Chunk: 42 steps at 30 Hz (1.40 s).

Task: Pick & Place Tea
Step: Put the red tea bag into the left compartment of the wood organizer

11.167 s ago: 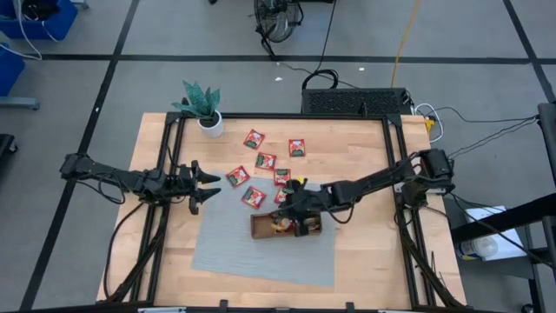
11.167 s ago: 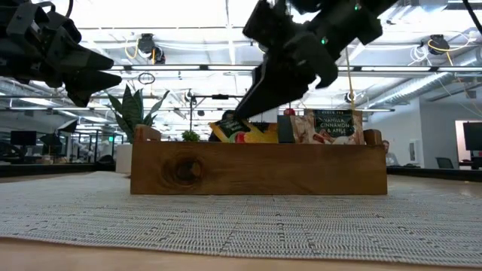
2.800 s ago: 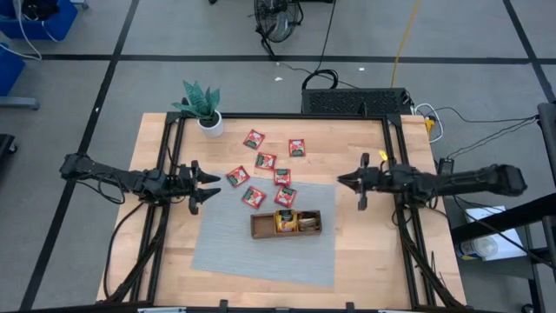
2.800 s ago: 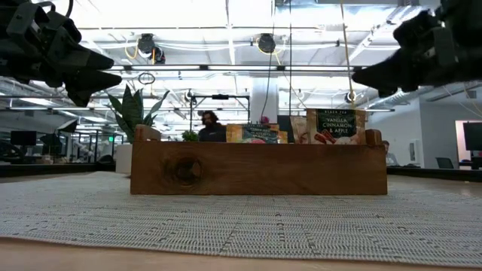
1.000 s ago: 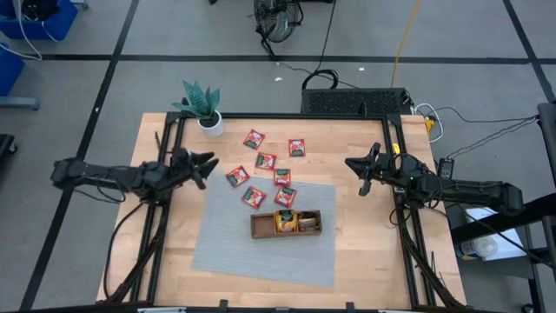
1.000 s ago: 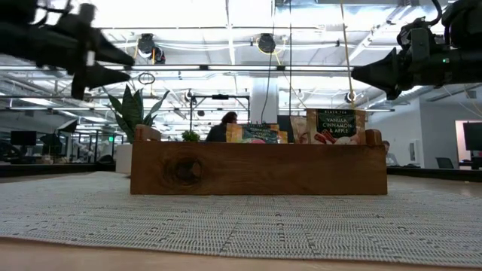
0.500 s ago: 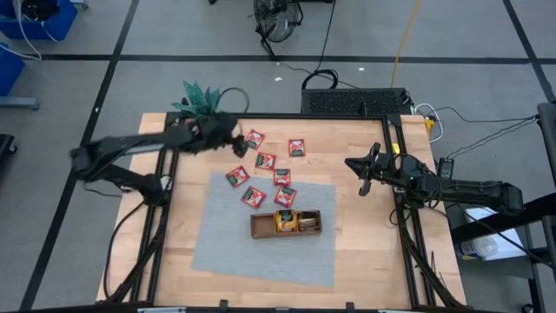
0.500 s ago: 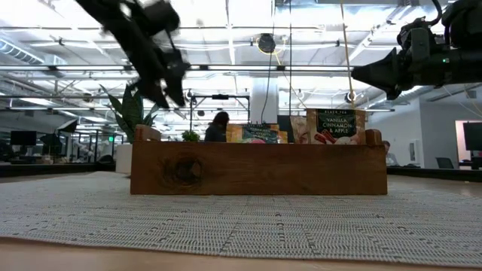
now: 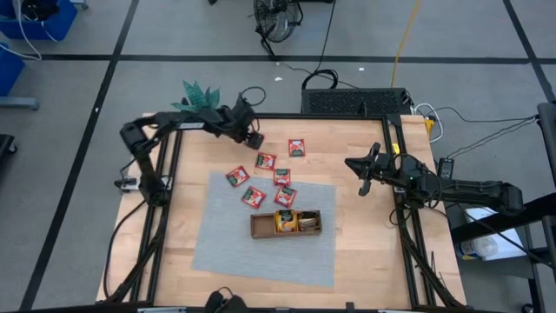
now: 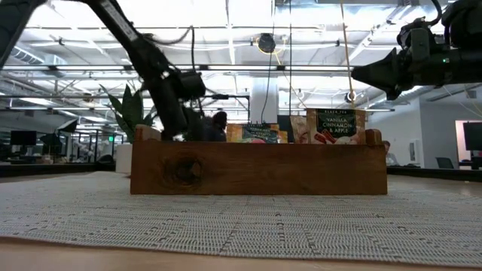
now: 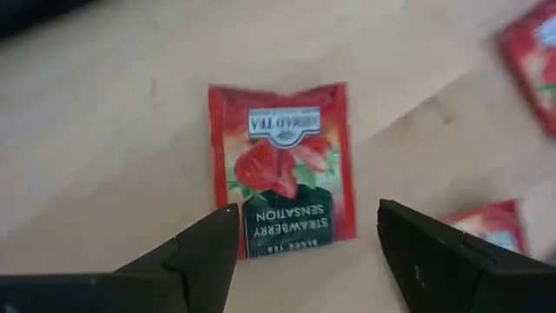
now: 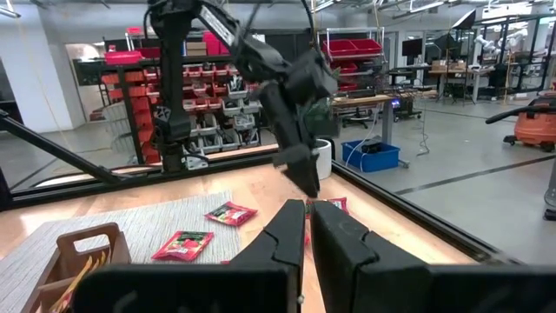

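My left gripper is to grab the strawberry tea sachet by its dark-labelled end (image 11: 290,228) next. Then it needs to put the sachet in the brown wooden tray.
Several red tea sachets (image 9: 282,176) lie flat on the wood table and on the far edge of the grey mat (image 9: 261,248). The brown wooden tray (image 9: 261,228) stands on the mat with sachets upright inside (image 10: 331,126). My left gripper (image 11: 304,235) is open and points steeply down over the far-left red strawberry sachet (image 11: 282,183), one finger on either side of its near edge, seemingly just above it. That same gripper (image 9: 252,136) hides the sachet in the high view. My right gripper (image 9: 350,163) hovers shut at the table's right, level, holding nothing.
A potted plant (image 9: 200,97) stands at the far left corner, close behind my left arm. Black frame rails (image 9: 174,174) run along the table's left and right sides. Another red sachet (image 9: 298,148) lies to the right of my left gripper.
My left gripper has swung from the table's left side toward the far edge and rightward, past the plant, coming down over the far-left red sachet. It has tipped from level to pointing steeply down. No sachet has moved.
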Tool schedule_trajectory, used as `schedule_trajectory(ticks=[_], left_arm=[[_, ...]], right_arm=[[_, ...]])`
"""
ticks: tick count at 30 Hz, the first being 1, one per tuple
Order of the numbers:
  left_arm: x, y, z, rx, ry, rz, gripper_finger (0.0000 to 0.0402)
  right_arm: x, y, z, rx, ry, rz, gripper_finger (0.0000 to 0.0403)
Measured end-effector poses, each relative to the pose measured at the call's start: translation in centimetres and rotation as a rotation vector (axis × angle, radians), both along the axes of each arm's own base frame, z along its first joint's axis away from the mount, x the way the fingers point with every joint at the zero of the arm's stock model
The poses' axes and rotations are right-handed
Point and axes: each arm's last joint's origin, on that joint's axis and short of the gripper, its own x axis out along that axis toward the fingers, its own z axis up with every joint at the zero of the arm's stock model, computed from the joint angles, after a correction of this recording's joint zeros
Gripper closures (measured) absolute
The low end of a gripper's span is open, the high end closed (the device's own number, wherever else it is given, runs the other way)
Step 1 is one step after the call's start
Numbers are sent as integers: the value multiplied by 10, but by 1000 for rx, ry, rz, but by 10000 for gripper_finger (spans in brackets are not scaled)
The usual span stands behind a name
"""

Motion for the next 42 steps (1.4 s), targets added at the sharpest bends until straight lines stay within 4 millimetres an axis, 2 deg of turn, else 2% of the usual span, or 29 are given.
schedule_trajectory(ticks=[5,11,22,25,28,36,39,42], left_arm=[[11,3,-21,20,2,12,128],[19,-6,-26,114,114,26,128],[15,-19,-29,97,243,20,136],[16,-20,-30,95,239,10,164],[16,-20,-30,95,240,6,210],[16,-20,-31,95,236,-55,378],[16,-24,-27,109,262,-75,389],[13,-35,-18,143,321,-88,396]], right_arm=[[0,0,0,0,0,0,390],[0,0,0,0,0,0,390],[0,0,0,0,0,0,387],[0,0,0,0,0,0,388],[0,0,0,0,0,0,390],[0,0,0,0,0,0,390],[0,0,0,0,0,0,390],[0,0,0,0,0,0,390]])
